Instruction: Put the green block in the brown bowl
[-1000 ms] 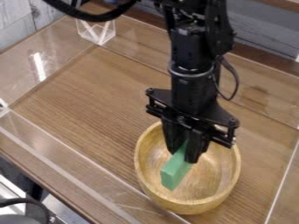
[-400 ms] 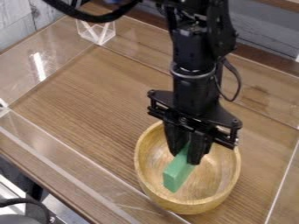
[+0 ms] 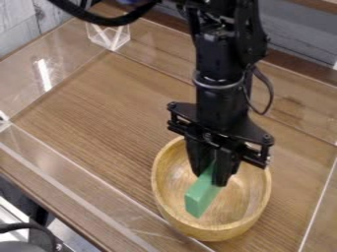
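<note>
The lower end of the green block is inside the brown bowl's rim, so the green block would rest in the bowl, and the robot's gripper should open now.
The brown bowl of light wood sits near the front of the wooden table. Inside it the green block stands on end, tilted, its lower end close to the bowl's floor. My gripper points straight down over the bowl and is shut on the block's upper end, its dark fingers reaching below the rim. The black arm rises above it and hides the far part of the bowl.
The wooden table is ringed by low clear plastic walls. A small clear stand sits at the back left. The table's front edge drops off at the lower left.
</note>
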Tool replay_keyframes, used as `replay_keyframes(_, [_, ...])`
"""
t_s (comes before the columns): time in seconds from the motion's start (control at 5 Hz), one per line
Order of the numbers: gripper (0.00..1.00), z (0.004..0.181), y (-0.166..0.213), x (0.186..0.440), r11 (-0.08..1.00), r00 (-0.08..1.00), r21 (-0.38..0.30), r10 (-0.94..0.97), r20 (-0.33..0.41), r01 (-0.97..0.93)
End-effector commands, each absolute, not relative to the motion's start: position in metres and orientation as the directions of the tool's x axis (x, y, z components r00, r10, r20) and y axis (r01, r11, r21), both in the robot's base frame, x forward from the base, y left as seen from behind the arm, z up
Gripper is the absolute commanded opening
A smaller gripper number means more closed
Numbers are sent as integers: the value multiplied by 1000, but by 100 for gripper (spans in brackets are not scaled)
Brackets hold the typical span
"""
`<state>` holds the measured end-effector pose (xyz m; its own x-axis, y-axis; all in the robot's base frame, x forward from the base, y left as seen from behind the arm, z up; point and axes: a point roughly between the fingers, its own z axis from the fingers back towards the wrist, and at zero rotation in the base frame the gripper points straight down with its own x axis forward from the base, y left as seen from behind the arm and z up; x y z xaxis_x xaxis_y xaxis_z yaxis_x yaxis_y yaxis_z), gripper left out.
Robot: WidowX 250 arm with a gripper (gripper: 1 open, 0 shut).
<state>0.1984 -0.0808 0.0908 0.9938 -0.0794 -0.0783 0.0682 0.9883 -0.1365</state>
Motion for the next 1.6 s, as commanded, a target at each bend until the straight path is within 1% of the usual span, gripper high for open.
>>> replay_keyframes(0.0, [0,104,-86,205,984,996,-151,-93,-15,90])
replay_keyframes(0.4, [0,105,-87,203,983,995,-154,-99,-15,96])
replay_keyframes(0.6, [100,105,-88,202,983,995,-156,-103,-14,100])
replay_keyframes(1.4, [100,107,-90,201,979,993,-170,-114,-2,112])
